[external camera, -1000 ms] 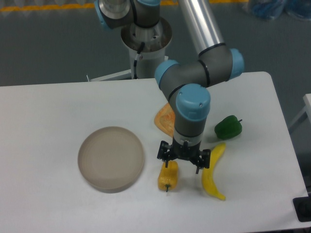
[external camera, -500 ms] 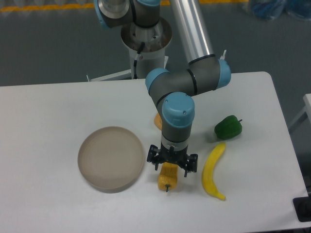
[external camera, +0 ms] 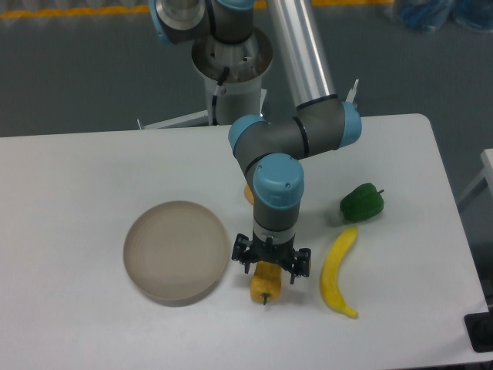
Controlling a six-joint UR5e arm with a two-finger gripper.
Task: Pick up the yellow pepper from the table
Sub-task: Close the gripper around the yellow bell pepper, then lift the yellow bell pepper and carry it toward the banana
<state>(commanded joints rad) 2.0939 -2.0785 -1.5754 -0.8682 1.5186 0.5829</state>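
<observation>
Next, the gripper picks up the yellow pepper by its broad end point(external camera: 267, 273) opposite the stem.
The yellow pepper point(external camera: 266, 284) lies on the white table point(external camera: 77, 193) near the front edge, its short dark stem pointing toward the front. My gripper point(external camera: 270, 265) is directly above the pepper's rear part, its two fingers spread wide to the left and right of it. The jaws stand open and hold nothing. The gripper body hides only the pepper's back end.
A round tan dish point(external camera: 176, 251) sits just left of the pepper. A long curved yellow banana-like item point(external camera: 337, 271) lies to its right. A green bell pepper point(external camera: 362, 203) is at the right. An orange flat item point(external camera: 249, 192) is mostly hidden behind the arm.
The gripper has moved left from between the pepper and the banana-like item to a spot centred over the yellow pepper. The objects have not moved.
</observation>
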